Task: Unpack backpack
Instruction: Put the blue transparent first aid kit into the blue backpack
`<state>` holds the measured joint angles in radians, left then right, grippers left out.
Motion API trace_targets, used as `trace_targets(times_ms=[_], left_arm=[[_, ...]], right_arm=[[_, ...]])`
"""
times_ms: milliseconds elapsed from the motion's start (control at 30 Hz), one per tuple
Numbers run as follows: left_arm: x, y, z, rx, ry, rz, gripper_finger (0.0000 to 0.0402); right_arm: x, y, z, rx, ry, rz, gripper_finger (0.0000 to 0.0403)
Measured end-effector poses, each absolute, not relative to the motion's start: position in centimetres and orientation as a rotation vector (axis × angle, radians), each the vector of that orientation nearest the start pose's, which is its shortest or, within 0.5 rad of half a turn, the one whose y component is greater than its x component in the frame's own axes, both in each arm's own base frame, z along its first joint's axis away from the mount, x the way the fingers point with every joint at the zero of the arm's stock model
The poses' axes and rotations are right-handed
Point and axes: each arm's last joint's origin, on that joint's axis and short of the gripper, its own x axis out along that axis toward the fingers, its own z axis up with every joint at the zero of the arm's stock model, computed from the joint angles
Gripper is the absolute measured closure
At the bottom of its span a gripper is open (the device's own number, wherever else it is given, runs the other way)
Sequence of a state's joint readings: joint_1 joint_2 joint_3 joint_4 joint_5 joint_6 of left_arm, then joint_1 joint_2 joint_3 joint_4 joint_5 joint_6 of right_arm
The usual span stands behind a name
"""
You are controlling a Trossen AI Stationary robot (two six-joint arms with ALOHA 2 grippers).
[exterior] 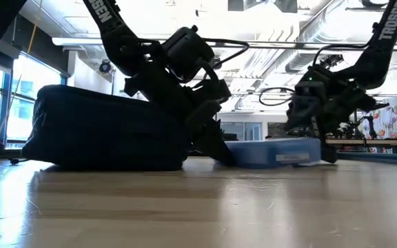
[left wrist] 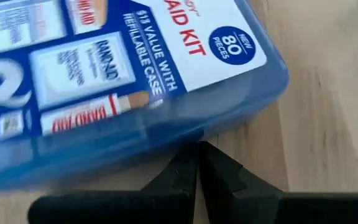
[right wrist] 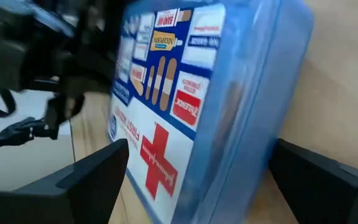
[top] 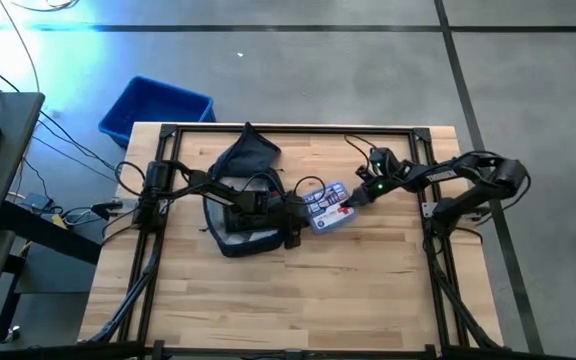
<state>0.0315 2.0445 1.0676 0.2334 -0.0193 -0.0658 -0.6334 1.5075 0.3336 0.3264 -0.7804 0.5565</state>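
I will next grab the first-aid kit beside the backpack (top: 238,165) with my right gripper, by the kit's end with the red cross (top: 345,211), to put it into the backpack.
The dark navy backpack (top: 238,165) lies on its side at the table's left centre (exterior: 102,127). My left arm reaches over it. To its right a blue first-aid kit case (top: 328,208) lies flat on the wood (exterior: 274,151). My left gripper (left wrist: 197,149) is shut, its tips low at the kit's backpack-side edge (exterior: 222,160). My right gripper (right wrist: 201,146) is open wide at the kit's right end (top: 353,200). One of its fingers stands on each side of the case, and gaps show between them and the case. My left gripper's shut fingertips (left wrist: 199,155) stand against the lower edge of the kit's side wall (left wrist: 185,134), on the side toward the backpack. They slant down from the table's left. The kit lies flat on the table. Whether the tips truly touch it I cannot tell.
A bright blue bin (top: 156,108) stands on the floor beyond the table's far left corner. The near half of the wooden table (top: 298,300) is bare wood. Black frame rails (top: 438,270) run along the table's sides.
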Motion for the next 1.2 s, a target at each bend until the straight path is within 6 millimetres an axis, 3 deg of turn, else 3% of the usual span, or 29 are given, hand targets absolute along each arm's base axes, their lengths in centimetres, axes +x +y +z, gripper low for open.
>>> trace_targets(times_ms=[233, 433, 533, 767, 900, 1000, 1100, 1200], left_arm=[[39.9, 1.7, 10.5, -0.047, 0.722, 0.135, 0.0401], [39.6, 0.8, 12.1, -0.047, 0.706, 0.155, 0.0401], [38.8, -0.4, 15.0, -0.064, 0.677, 0.163, 0.0401], [33.9, -3.2, 25.2, 0.052, 0.546, 0.394, 0.0401], [29.8, -3.7, 28.0, 0.131, 0.567, 0.603, 0.0401], [27.0, -3.1, 29.6, 0.157, 0.547, 0.785, 0.0401], [24.9, -1.8, 29.8, 0.155, 0.600, 0.903, 0.0400], [23.3, 0.1, 29.5, 0.137, 0.696, 0.994, 0.0389]], right_arm=[[19.1, -10.2, 10.2, 1.064, 0.654, 0.053, 0.0095], [19.2, -10.2, 10.6, 1.051, 0.631, 0.070, 0.0203], [19.5, -10.3, 11.9, 1.020, 0.552, 0.102, 0.0264], [21.1, -11.1, 17.1, 0.896, 0.308, 0.097, 0.0263], [24.0, -10.7, 19.5, 0.808, 0.286, 0.220, 0.0263], [26.9, -10.1, 20.1, 0.775, 0.303, 0.263, 0.0263], [30.4, -9.5, 20.5, 0.749, 0.307, 0.306, 0.0263], [33.4, -8.9, 19.5, 0.736, 0.352, 0.367, 0.0263]])
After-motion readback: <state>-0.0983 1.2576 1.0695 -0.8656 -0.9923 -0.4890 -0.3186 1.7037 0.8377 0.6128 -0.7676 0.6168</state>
